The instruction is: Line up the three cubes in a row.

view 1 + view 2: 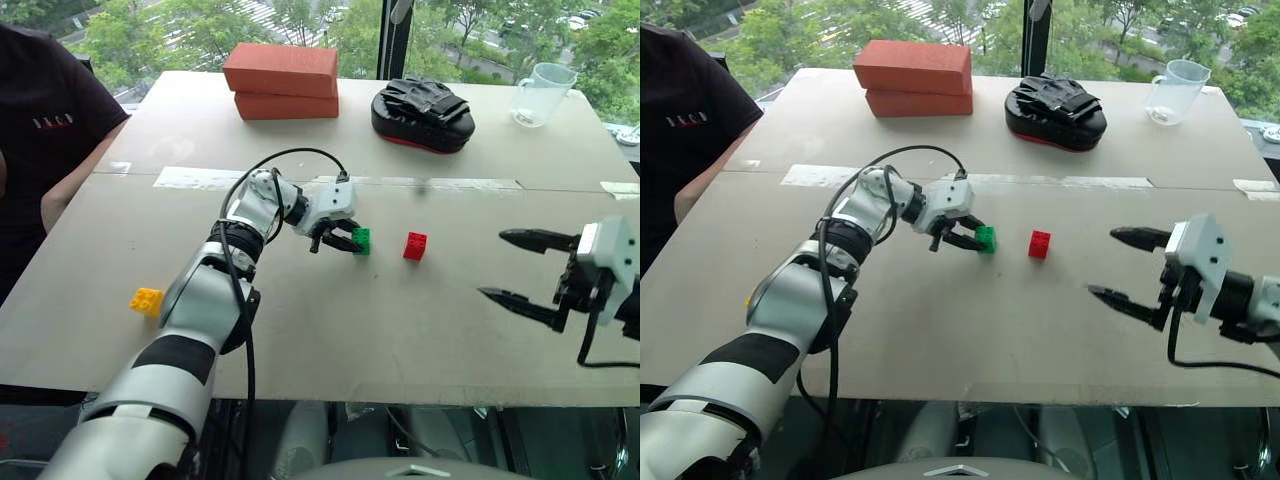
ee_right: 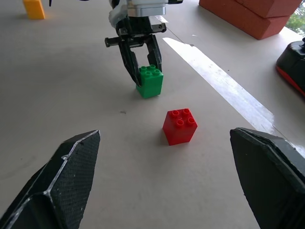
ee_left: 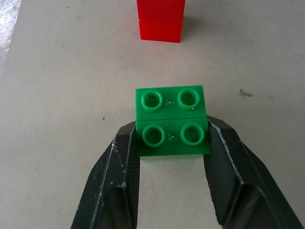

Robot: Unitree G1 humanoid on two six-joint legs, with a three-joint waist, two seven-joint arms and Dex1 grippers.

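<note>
The green cube [image 1: 361, 240] has its base on the tabletop near the red cube [image 1: 415, 245], so my left gripper should open now.
My left gripper [image 1: 352, 241] is shut on the green cube [image 1: 361, 240], which rests on or just above the table near its middle; the black fingers [image 3: 121, 162] clamp the cube's two sides. The red cube [image 1: 415, 245] stands a short way to the right of the green one, untouched. The yellow cube [image 1: 146, 300] lies far to the left, near the table's front edge beside my left forearm. My right gripper [image 1: 518, 268] hovers open at the right side of the table, apart from every cube, pointing toward the red cube [image 2: 179, 126].
Two large red-orange bricks [image 1: 282, 80] are stacked at the back of the table. A black padded mitt [image 1: 422, 112] and a clear plastic jug [image 1: 541, 94] stand at the back right. A person in a dark shirt [image 1: 45, 130] sits at the left edge.
</note>
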